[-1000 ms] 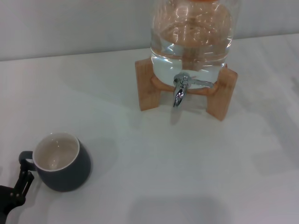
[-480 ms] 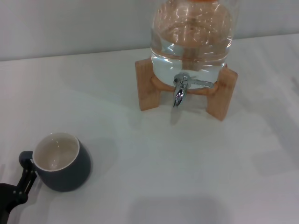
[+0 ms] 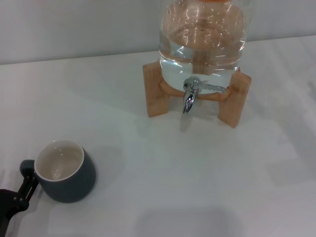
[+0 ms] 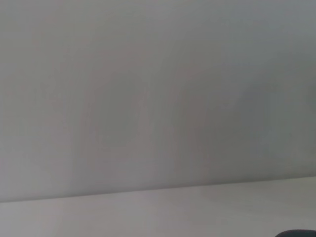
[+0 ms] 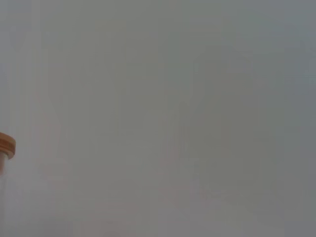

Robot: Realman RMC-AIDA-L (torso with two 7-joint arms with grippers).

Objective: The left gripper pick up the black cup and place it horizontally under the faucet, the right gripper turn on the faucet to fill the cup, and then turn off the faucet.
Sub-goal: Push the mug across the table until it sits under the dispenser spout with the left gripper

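Note:
My left gripper's fingertips are beside the black cup's [image 3: 69,177] loop handle in the head view, so it is time to close my left gripper now. Closing now would catch the cup.
The black cup [image 3: 69,177] stands upright on the white table at the front left, cream inside showing, its small loop handle [image 3: 26,168] pointing left. My left gripper [image 3: 19,193] shows at the bottom left corner, its black tip right beside the handle; I cannot tell whether it touches it. The chrome faucet [image 3: 190,96] juts from the jug at the back centre, spout down, its thin lever [image 3: 212,88] pointing right. No water runs from it. The right gripper is out of view. The wrist views show mostly bare wall.
The big clear water jug [image 3: 202,39] sits on a tan wooden stand [image 3: 155,91] at the back. The white table [image 3: 163,168] runs between cup and faucet. The jug's orange lid edge [image 5: 7,145] shows in the right wrist view.
My left gripper has moved slightly toward the cup's handle. The cup and faucet have not moved.

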